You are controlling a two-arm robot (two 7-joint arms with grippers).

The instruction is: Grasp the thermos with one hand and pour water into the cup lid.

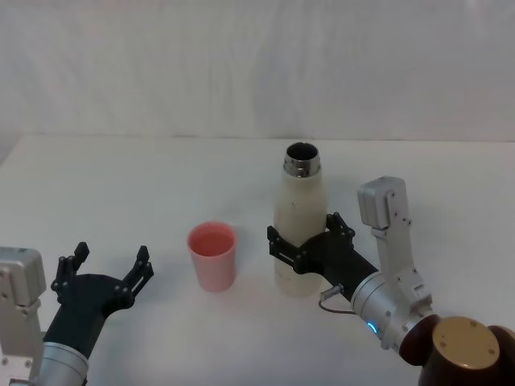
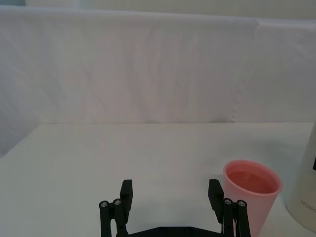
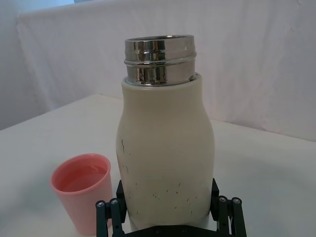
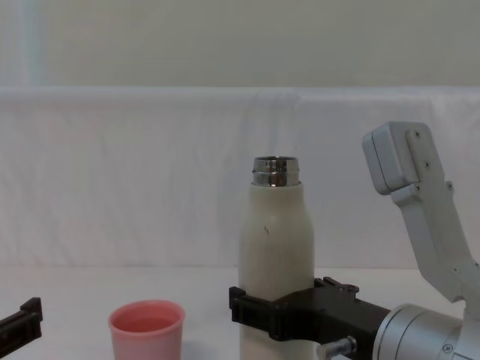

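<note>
My right gripper already grips the thermos by its lower body, so that its steel neck (image 4: 276,172) stays free to pour water into the cup lid.
The cream-white thermos (image 1: 299,233) stands upright on the table, cap off, its steel neck (image 3: 159,60) open. My right gripper (image 1: 306,239) reaches in low around the thermos's lower body. Its jaws are closed on the thermos, with one finger (image 3: 120,195) pressed against each side wall. The thermos (image 4: 276,255) rests on the table and is not lifted. The pink cup stands just to the left of the thermos, a short gap away, and seems to hold some water (image 2: 251,181). My left gripper (image 1: 111,260) stays open near the table's front left, to the left of the cup.
The white table (image 1: 121,185) runs back to a white cloth backdrop (image 1: 257,64). Bare tabletop lies behind and left of the cup. My right arm's silver wrist (image 1: 390,301) sits at the front right.
</note>
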